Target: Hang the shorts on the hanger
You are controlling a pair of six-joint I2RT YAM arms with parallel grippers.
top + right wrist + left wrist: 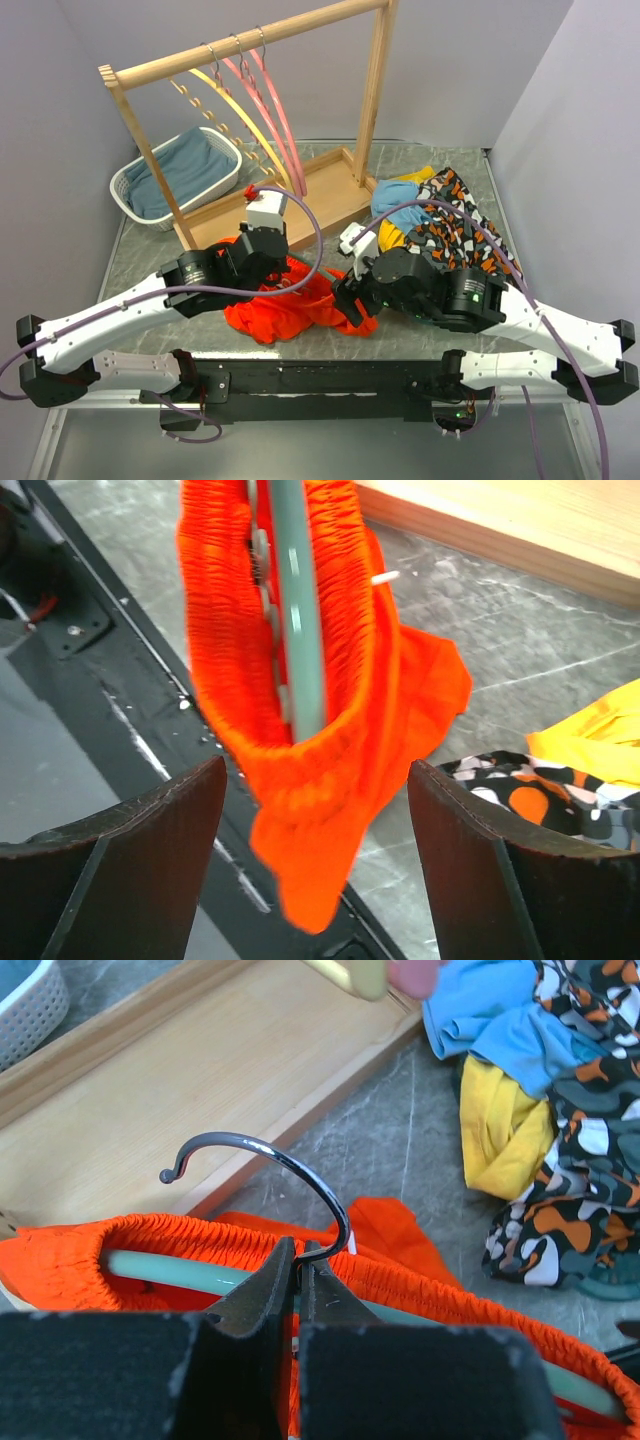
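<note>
The metal hook (300, 1175) should stay free to hang on the rack, so my right gripper should next grip the waistband over the hanger bar's end (622, 1409).
The orange-red shorts (290, 312) hang bunched at the table's front middle, their elastic waistband threaded over the mint-green hanger (170, 1272). My left gripper (298, 1265) is shut on the base of the hanger's metal hook (300, 1175) and holds it above the table; it also shows in the top view (283, 272). In the right wrist view the hanger bar (297, 610) runs inside the waistband of the shorts (350, 740), whose end dangles between my fingers. My right gripper (315, 880) is open, with the jaws wide apart and touching nothing, just right of the shorts (345, 295).
A wooden rack (250, 45) with pink hangers (278, 110) and a yellow hanger (245, 115) stands behind on its base tray (325, 185). A white basket (125, 195) holds blue cloth at the back left. A patterned garment (450, 225) with blue and yellow cloth (395, 200) lies at the right.
</note>
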